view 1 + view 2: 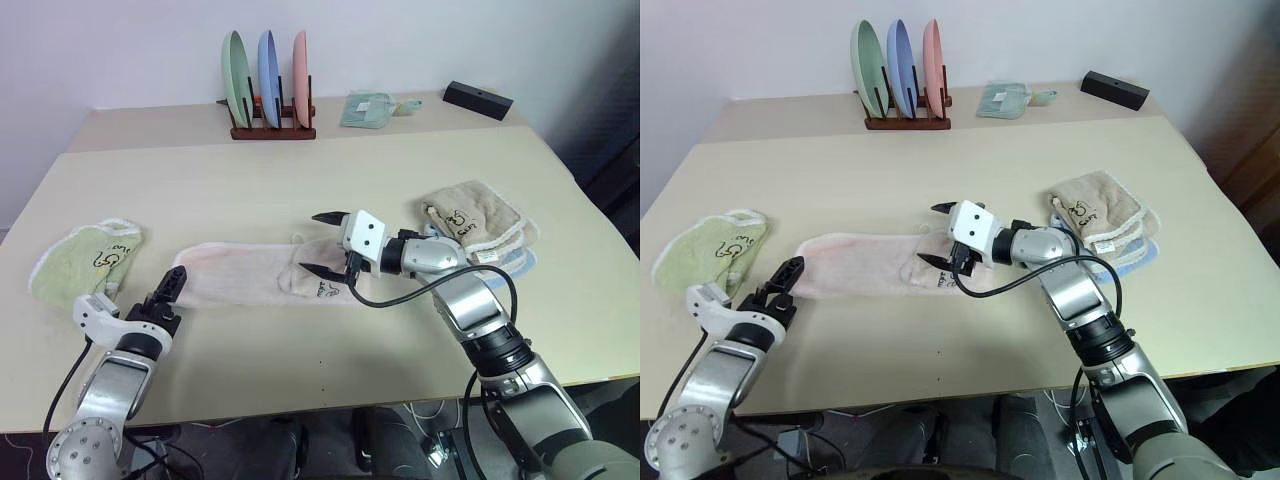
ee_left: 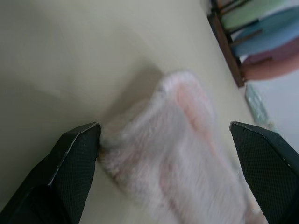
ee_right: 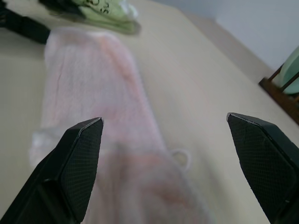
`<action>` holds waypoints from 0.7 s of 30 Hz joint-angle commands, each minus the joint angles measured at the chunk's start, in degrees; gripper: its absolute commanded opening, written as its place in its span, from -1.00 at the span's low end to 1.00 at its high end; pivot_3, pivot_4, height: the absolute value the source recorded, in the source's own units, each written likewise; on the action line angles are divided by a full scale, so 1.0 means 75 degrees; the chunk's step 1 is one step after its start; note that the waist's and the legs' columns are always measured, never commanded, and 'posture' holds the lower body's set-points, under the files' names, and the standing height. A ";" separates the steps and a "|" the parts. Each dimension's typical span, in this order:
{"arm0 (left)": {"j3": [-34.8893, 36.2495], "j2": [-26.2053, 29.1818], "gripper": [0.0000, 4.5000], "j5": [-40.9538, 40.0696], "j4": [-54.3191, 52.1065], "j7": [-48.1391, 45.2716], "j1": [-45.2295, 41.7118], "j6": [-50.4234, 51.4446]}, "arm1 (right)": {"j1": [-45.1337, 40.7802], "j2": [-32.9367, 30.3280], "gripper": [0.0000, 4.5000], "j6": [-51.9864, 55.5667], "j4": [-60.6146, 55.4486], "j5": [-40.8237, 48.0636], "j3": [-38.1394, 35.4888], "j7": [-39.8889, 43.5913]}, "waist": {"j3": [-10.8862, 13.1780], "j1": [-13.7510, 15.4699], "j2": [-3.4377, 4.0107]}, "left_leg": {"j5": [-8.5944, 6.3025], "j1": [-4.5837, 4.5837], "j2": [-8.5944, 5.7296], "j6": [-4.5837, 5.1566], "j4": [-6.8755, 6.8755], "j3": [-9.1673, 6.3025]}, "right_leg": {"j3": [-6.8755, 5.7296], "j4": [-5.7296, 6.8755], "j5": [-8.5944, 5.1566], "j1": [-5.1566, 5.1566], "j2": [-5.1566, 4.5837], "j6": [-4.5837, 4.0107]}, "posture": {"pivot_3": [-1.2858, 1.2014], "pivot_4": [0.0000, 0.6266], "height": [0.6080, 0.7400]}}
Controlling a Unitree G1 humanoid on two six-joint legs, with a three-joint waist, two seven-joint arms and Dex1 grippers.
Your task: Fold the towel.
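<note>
I will pinch the end hem of the pink towel with my left gripper next, because the hem rises in a soft fold while its long strip (image 1: 235,275) lies flat.
The pale pink towel (image 1: 240,272) lies on the table as a long strip, its right end doubled over with a small dark logo showing. My left gripper (image 1: 165,290) sits low at the strip's left end, open, with the end of the towel (image 2: 187,158) lying between and ahead of its fingers. My right gripper (image 1: 312,242) hovers above the right part of the towel (image 3: 93,93), open and holding nothing, pointing along the strip toward the left gripper.
A light green towel (image 1: 85,258) lies at the table's left edge, close to my left arm. Beige towels (image 1: 475,222) are stacked to the right, under my right forearm. A plate rack (image 1: 270,128), a flat teal object (image 1: 367,108) and a black box (image 1: 478,99) stand at the back.
</note>
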 commanded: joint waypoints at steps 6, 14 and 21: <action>-0.0315 0.0177 -0.53 -0.0294 0.0323 0.0122 -0.0220 0.0044 | 0.0105 0.0098 0.93 -0.0026 -0.0703 -0.0139 -0.0030 -0.0154 | 0.0000 0.0005 -0.0001 | 0.0000 -0.0002 -0.0002 0.0000 0.0002 -0.0001 | 0.0000 -0.0001 0.0000 0.0001 0.0000 0.0000 | 0.03 -0.52 1.00; -0.0073 0.1062 -0.99 0.0670 -0.0332 -0.1087 -0.0228 -0.0501 | 0.0389 0.0021 0.93 0.0151 -0.0998 -0.0229 -0.0126 -0.0241 | 0.0000 -0.0003 -0.0001 | 0.0001 -0.0004 0.0000 -0.0001 0.0000 0.0000 | 0.0001 0.0000 0.0000 -0.0004 0.0002 -0.0001 | 0.03 -0.52 1.00; -0.0095 0.2550 -0.99 0.1450 -0.0780 -0.2418 -0.0316 -0.0419 | 0.0619 -0.0397 0.93 0.0152 -0.0870 -0.0259 -0.0427 -0.0280 | 0.0000 0.0009 -0.0001 | 0.0001 -0.0005 0.0000 -0.0001 -0.0001 0.0000 | 0.0002 -0.0001 0.0000 -0.0004 0.0002 -0.0001 | 0.03 -0.52 1.00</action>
